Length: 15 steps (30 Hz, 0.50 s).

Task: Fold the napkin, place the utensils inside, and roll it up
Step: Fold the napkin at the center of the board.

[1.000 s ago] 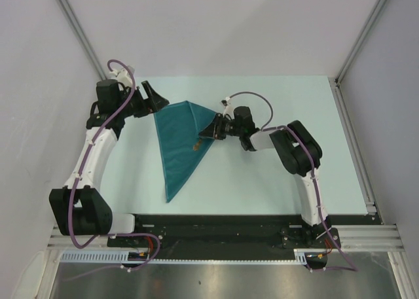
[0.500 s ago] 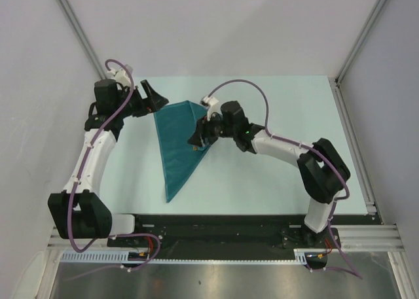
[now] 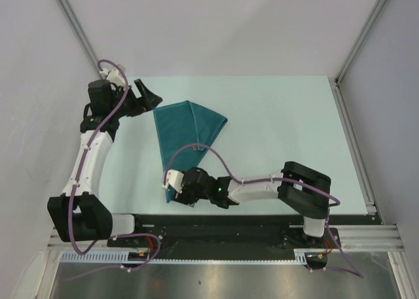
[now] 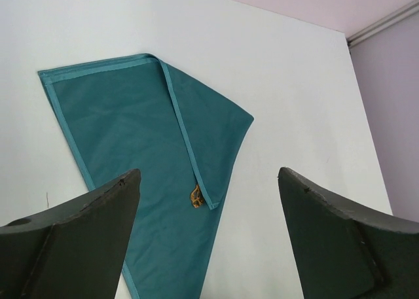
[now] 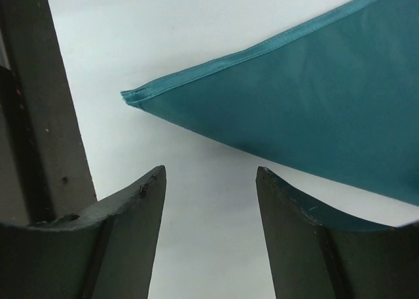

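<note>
My right gripper grabs the teal napkin (image 3: 185,127) by its pointed near tip next, to fold that tip over the flap.
The teal napkin (image 3: 185,127) lies folded in a long triangle on the table, with a flap laid over its middle. Only the gold fork's end (image 3: 194,146) peeks out from under the flap's edge; it also shows in the left wrist view (image 4: 196,196). My left gripper (image 3: 149,95) is open and empty, just off the napkin's far left corner, looking down on the napkin (image 4: 137,129). My right gripper (image 3: 171,186) is open and empty, low at the napkin's near tip (image 5: 308,96), jaws on either side of bare table just short of the tip.
The pale table (image 3: 275,135) has a black front rail (image 3: 216,224) close by my right gripper; it shows as a dark strip in the right wrist view (image 5: 29,109). A metal rail (image 3: 353,142) runs along the table's right edge.
My right arm has swung from the napkin's right side down to its near tip, leaving the flap lying over the fork. My left gripper has drawn back slightly to the left.
</note>
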Motion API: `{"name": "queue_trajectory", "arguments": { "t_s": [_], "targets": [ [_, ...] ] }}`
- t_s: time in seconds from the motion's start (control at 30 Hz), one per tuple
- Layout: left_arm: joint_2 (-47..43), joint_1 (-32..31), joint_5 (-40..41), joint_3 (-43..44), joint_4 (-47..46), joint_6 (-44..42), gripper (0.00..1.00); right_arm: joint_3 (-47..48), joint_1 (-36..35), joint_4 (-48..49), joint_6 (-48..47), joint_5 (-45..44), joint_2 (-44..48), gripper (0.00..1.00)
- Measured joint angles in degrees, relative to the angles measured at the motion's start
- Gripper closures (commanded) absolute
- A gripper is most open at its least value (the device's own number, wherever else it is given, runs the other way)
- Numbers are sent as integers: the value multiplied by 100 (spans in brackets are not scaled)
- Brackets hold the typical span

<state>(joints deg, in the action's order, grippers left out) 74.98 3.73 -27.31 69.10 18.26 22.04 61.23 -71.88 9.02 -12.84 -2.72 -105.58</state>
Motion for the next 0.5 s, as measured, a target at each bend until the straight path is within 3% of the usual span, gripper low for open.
{"name": "queue_trajectory", "arguments": {
  "t_s": [0.23, 0.5],
  "targets": [
    [-22, 15, -2, 0, 0, 0, 9, -98, -546, 730, -898, -804, -376, 36],
    [-33, 66, -9, 0, -2, 2, 9, -7, -634, 1099, -1495, -979, -756, 37]
  ]
}}
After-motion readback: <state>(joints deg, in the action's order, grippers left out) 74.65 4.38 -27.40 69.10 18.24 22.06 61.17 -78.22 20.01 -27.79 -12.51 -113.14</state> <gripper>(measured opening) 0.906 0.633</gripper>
